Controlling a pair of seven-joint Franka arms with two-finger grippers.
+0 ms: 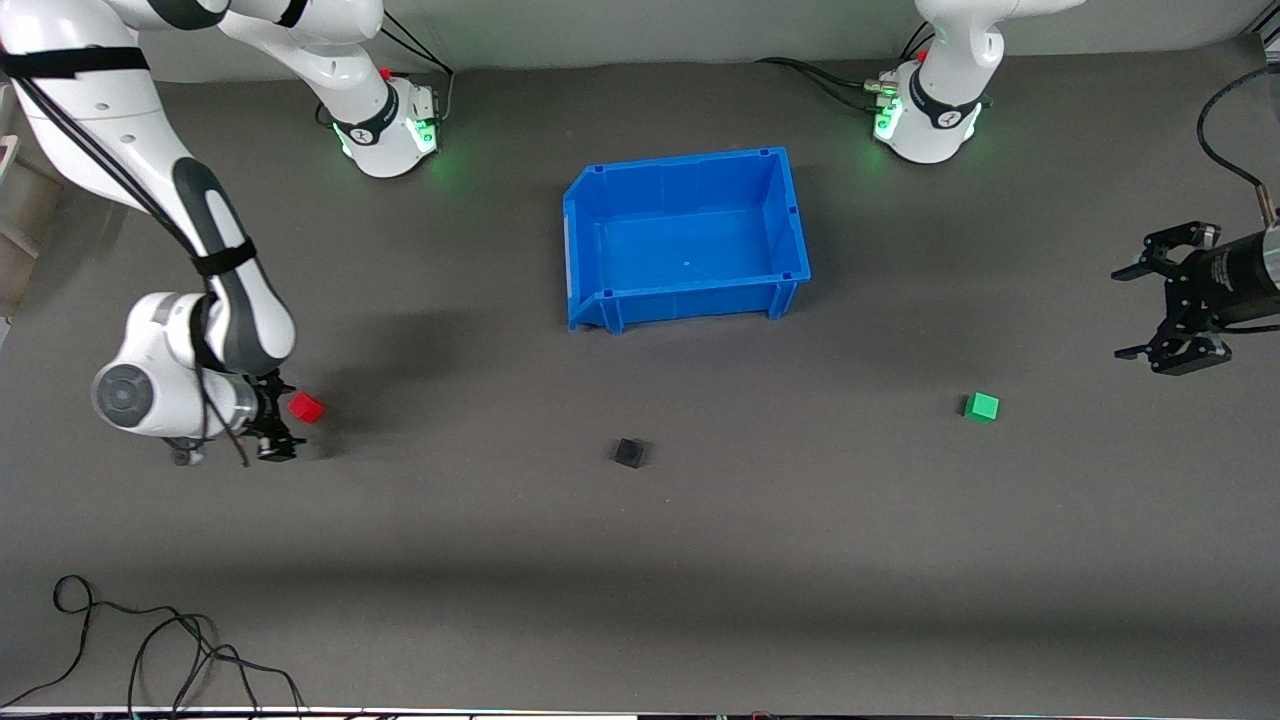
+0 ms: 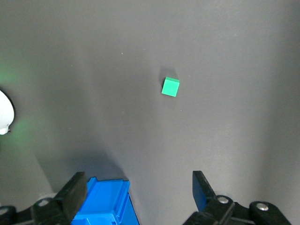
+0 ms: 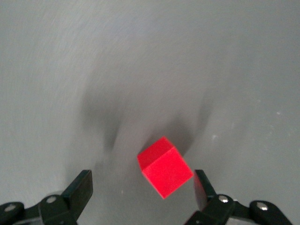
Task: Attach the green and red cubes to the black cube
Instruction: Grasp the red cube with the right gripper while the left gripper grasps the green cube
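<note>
My right gripper will grab the red cube by its opposite sides next. Its leading side then stays free to attach to the black cube point(image 1: 629, 452).
The red cube point(image 1: 306, 407) lies on the grey table at the right arm's end. My right gripper point(image 1: 276, 420) is low beside it and open. In the right wrist view the red cube point(image 3: 165, 167) sits just ahead of the open jaws of my right gripper point(image 3: 143, 190), close to one finger point(image 3: 202, 190). The black cube point(image 1: 629, 452) lies alone mid-table, nearer the front camera than the bin. The green cube point(image 1: 981, 407) lies toward the left arm's end. My left gripper point(image 1: 1165, 310) hangs open and empty above the table there. The left wrist view shows the green cube point(image 2: 170, 87) well ahead of my left gripper point(image 2: 138, 194).
An empty blue bin point(image 1: 781, 215) stands mid-table, farther from the front camera than the cubes; its corner point(image 2: 105, 206) shows in the left wrist view. A loose black cable point(image 1: 150, 650) lies by the table's front edge at the right arm's end.
</note>
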